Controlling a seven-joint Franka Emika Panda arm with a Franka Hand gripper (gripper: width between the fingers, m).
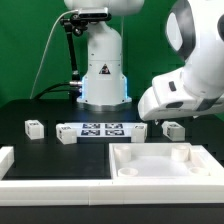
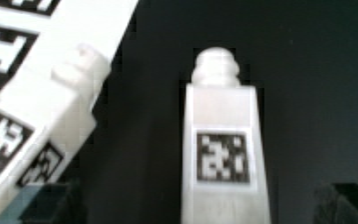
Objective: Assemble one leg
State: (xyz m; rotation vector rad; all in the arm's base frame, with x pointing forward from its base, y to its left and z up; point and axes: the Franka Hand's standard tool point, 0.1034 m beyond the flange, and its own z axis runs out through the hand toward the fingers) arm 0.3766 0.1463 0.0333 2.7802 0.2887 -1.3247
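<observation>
Next, my gripper grabs the leg's tagged body [image 1: 173, 131] [image 2: 224, 172], so its round peg stays free to go into the white tray-like piece.
In the wrist view, a white leg [image 2: 218, 140] lies on the black table, with a black-and-white tag on its face and a round peg at one end. My gripper [image 2: 202, 208] is open above it. Its dark fingertips [image 2: 44, 204] show at either side of the leg and do not touch it. In the exterior view, the arm's white wrist [image 1: 180, 88] hangs low over the leg [image 1: 172, 129] at the view's right and hides the fingers. Two more legs [image 1: 33, 127] [image 1: 67, 134] lie at the view's left.
The marker board [image 1: 101, 129] lies between the legs; its tagged edge also shows in the wrist view [image 2: 25, 90], beyond another leg. A large white tray-like piece [image 1: 165, 172] sits in front. A white L-shaped border [image 1: 8, 160] runs along the exterior view's left and front. The robot base [image 1: 103, 70] stands behind.
</observation>
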